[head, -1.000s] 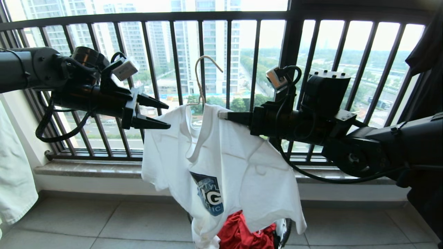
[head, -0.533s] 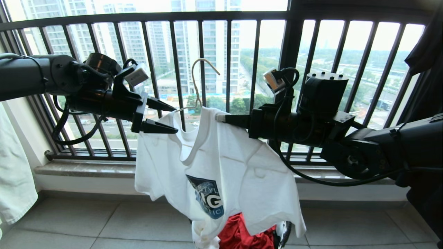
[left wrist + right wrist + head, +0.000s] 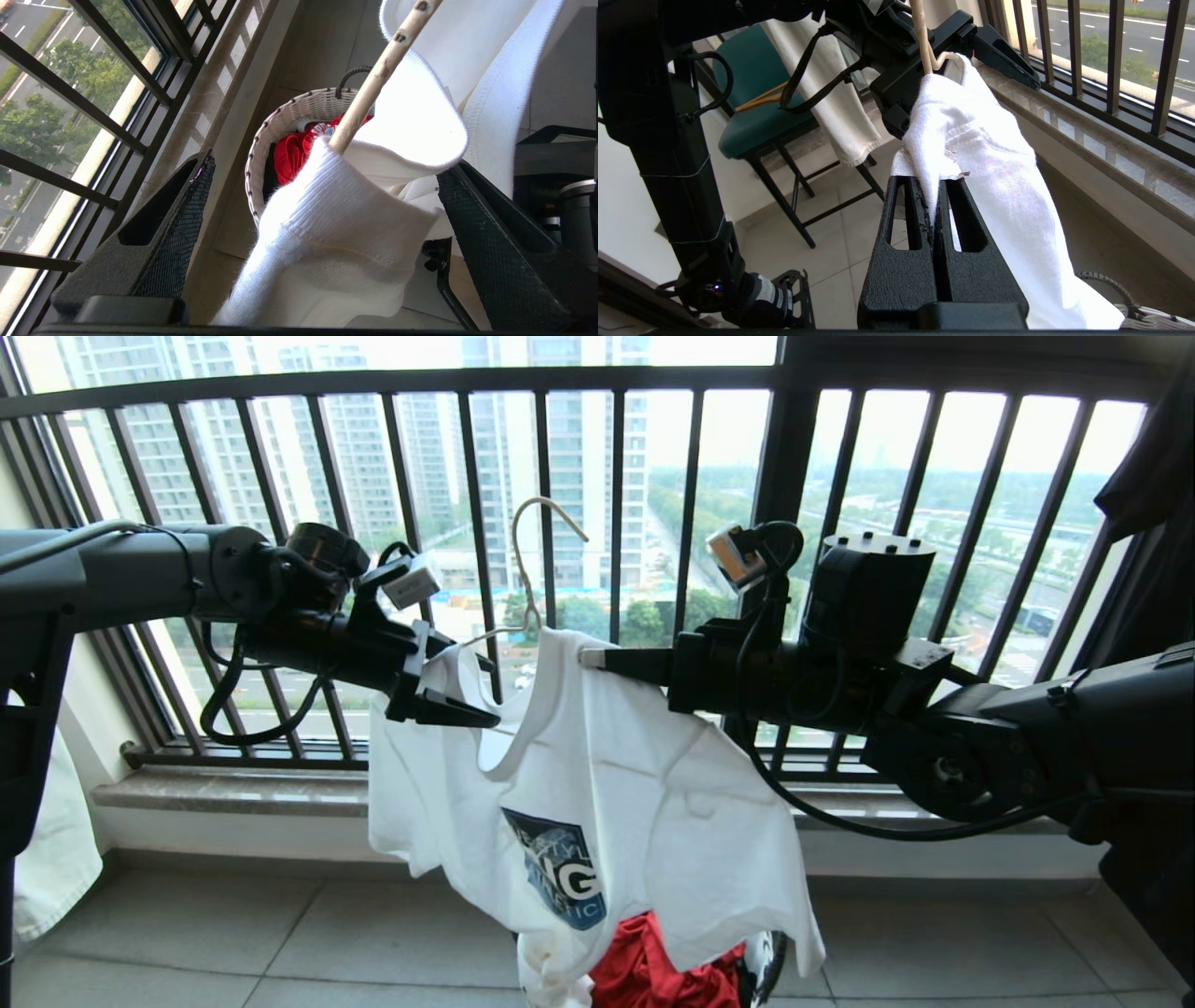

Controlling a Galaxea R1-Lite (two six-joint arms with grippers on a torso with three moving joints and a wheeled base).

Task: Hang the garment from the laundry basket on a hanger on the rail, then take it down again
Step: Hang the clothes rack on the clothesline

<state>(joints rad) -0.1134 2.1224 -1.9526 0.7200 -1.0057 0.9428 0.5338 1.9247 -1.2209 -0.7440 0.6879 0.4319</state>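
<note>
The hanger's hook [image 3: 517, 536] will stay free for the bar, as my left gripper will grab the white garment by its ribbed collar over the hanger's arm [image 3: 458, 676].
The white garment [image 3: 597, 784] hangs in mid-air with the thin cream hanger [image 3: 527, 551] threaded through its neck, the hook pointing up free. My right gripper [image 3: 590, 658] is shut on the garment's shoulder fabric [image 3: 994, 186], pinched between its tips [image 3: 930, 183]. My left gripper [image 3: 485, 693] stands open, its fingers straddling the ribbed collar [image 3: 345, 224] and the hanger's arm [image 3: 373, 84] without pressing on them. The laundry basket [image 3: 280, 126] stands on the floor below, mostly hidden by the shirt in the head view. The rail is out of view.
A red garment [image 3: 289, 154] lies in the basket. Black window railing bars [image 3: 616, 495] and a stone sill [image 3: 233, 789] run close behind. A white cloth [image 3: 56, 859] hangs at the left, a dark garment [image 3: 1148, 457] at the right. A green chair [image 3: 752, 107] stands behind my left arm.
My left gripper has moved right and down to the garment's shoulder, so its open fingers now straddle the collar. The shirt and hanger have swung slightly left. The right grip is unchanged.
</note>
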